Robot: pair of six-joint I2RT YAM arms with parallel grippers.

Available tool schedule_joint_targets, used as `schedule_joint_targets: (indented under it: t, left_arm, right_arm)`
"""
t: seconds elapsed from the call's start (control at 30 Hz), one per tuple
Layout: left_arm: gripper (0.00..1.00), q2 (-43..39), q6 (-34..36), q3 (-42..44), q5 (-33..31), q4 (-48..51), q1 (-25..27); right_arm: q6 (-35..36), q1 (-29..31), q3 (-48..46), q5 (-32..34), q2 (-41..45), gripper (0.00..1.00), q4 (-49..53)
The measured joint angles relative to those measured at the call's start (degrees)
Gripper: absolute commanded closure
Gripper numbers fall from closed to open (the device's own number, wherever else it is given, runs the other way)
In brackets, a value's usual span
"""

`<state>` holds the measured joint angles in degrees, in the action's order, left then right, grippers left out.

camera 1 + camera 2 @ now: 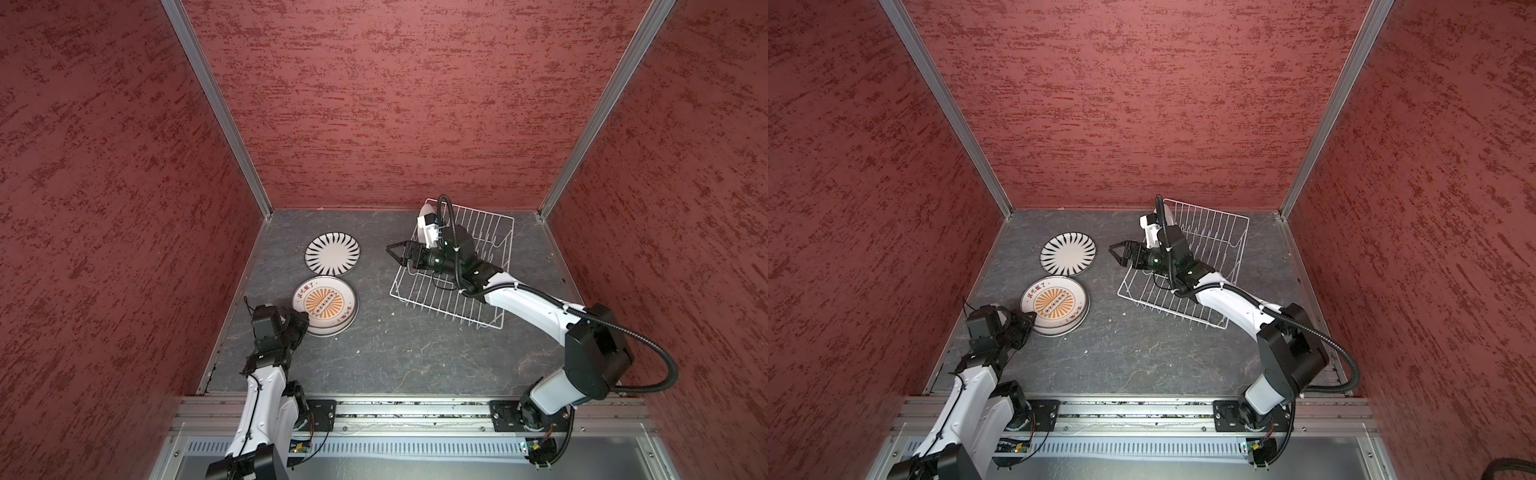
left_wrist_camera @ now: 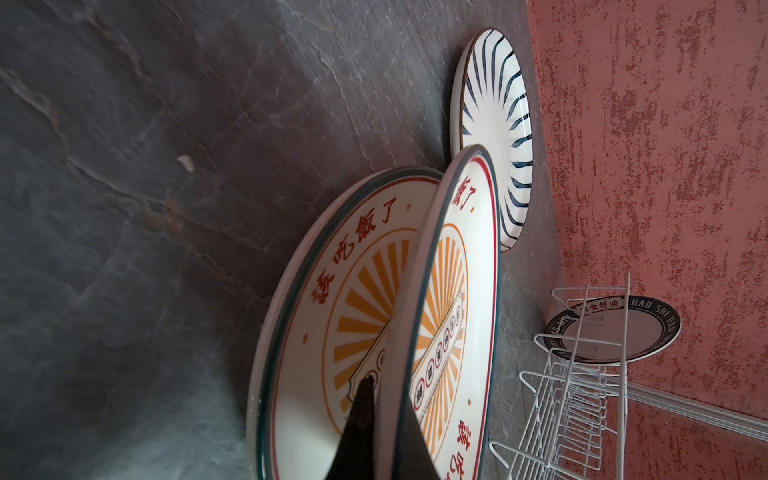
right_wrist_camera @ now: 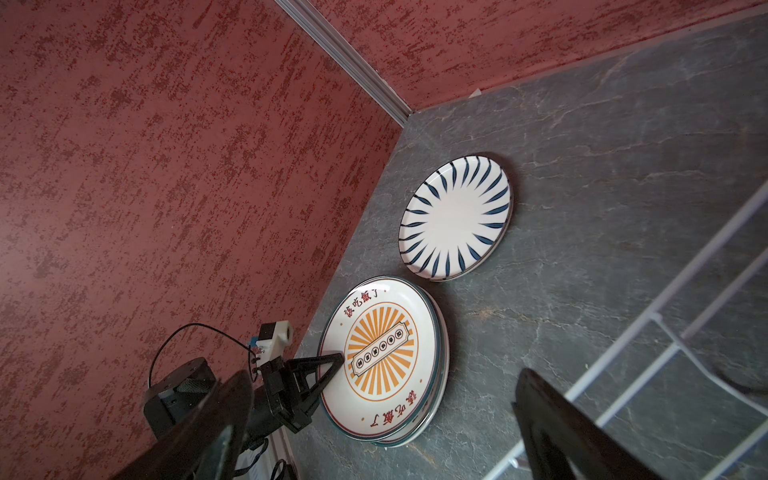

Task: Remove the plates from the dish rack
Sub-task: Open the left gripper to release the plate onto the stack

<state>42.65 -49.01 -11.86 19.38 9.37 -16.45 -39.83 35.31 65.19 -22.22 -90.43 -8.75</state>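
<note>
The upper plate's far rim rests on the lower plate beyond my fingers and the upper plate would stay there, so it is time for my left gripper to open.
Two orange sunburst plates lie stacked on the grey table at the left; the upper one is tilted over the lower one. My left gripper is shut on the upper plate's near rim. A black-striped plate lies flat just behind them. The white wire dish rack stands at the back right. One plate with a dark lettered rim stands upright at its far end. My right gripper hangs open and empty over the rack's left edge.
Red textured walls close in the table on the left, back and right. The right arm crosses over the rack's near corner. An aluminium rail runs along the front edge. Bare table stretches between the plates and the rack.
</note>
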Motion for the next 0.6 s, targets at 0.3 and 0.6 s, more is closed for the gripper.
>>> schedule_joint_targets:
  t: [0.3, 0.6]
  left_arm:
    - [0.67, 1.33, 0.04, 0.39, 0.26, -2.16, -0.02]
    - [0.28, 1.16, 3.04, -0.17, -1.49, -1.38, 1.75]
  right_arm:
    - [0.0, -0.04, 0.0, 0.0, 0.0, 0.01, 0.02]
    - [0.0, -0.07, 0.0, 0.02, 0.0, 0.01, 0.02]
